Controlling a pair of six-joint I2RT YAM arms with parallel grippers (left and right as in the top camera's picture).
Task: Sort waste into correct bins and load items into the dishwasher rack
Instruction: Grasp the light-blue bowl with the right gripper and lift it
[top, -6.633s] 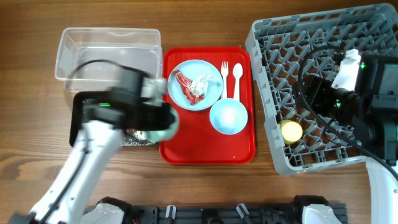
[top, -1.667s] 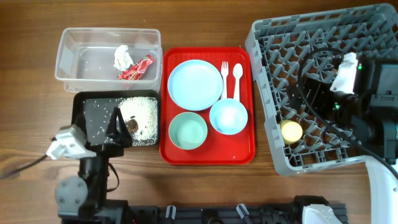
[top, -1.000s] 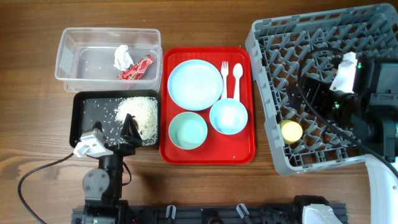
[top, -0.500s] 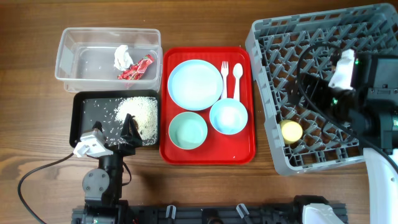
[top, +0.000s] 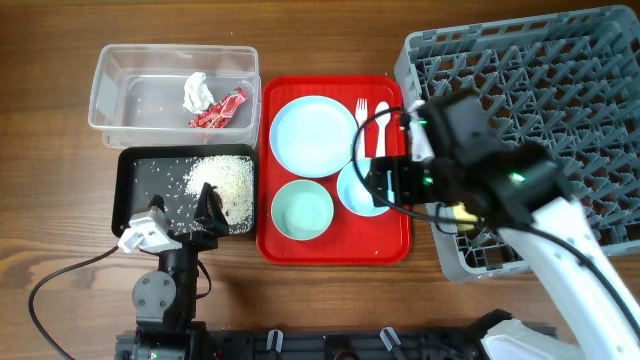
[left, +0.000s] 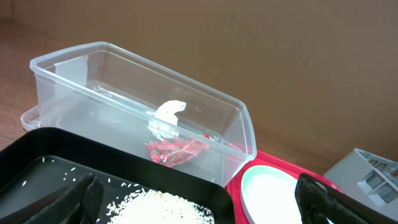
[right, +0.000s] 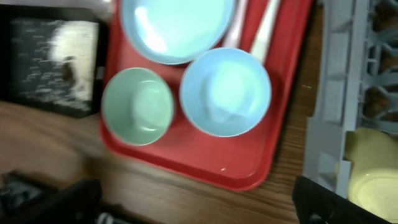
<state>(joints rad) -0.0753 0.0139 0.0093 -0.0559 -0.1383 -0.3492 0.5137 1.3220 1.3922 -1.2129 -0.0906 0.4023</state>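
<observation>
My right gripper next needs to grab the bowl's rim on the side facing the rack and leave the bowl's opposite edge free. It can then load the blue bowl between the rack's wires.
The tissue and red wrapper lie in the clear tub. Rice sits in the black tray. On the red tray rest the blue plate, green bowl, blue bowl, fork and spoon. The yellow cup lies in the rack. My right gripper hangs open and empty over the red tray's right side, above the blue bowl. My left gripper rests open at the black tray's front edge.
The red serving tray lies between the black tray and the rack. Bare wooden table runs along the front. In the left wrist view the clear tub stands behind the black tray, with the plate to the right.
My right arm has swung left from over the rack to over the red tray's right side. The left arm has moved left and its gripper has opened. Since the earliest frame, wrapper and tissue went from plate to tub.
</observation>
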